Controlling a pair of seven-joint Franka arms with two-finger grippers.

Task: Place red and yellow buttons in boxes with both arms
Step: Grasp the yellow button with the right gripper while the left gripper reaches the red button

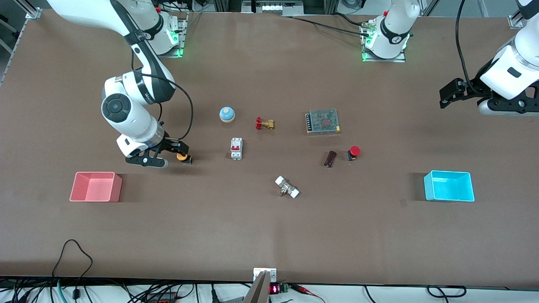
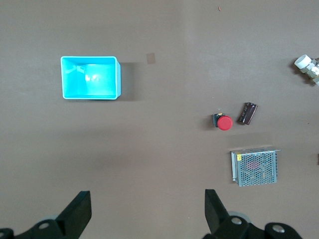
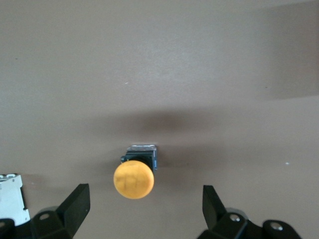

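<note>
I will place the yellow button in the pink box [image 1: 96, 198] next, so my right gripper will grab the button by its black body [image 1: 187, 160].
The yellow button [image 1: 182, 157] stands upright on the table, toward the right arm's end. My right gripper [image 1: 179, 151] is low over it and open; in the right wrist view the button [image 3: 133, 179] sits between the spread fingers of the right gripper [image 3: 144, 196], untouched. The red button [image 1: 354, 151] lies toward the left arm's end, also seen in the left wrist view [image 2: 224, 122]. My left gripper [image 1: 447, 96] is open and empty, high over the left arm's end of the table [image 2: 147, 196]. The pink box [image 1: 96, 198] and the cyan box [image 1: 449, 198], [image 2: 90, 95] are empty.
A blue dome [image 1: 227, 114], a brass valve with a red handle [image 1: 264, 123], a white and red breaker [image 1: 236, 148], a mesh-covered power supply [image 1: 323, 121], a dark cylinder [image 1: 330, 158] and a white-ended fitting [image 1: 287, 187] lie mid-table.
</note>
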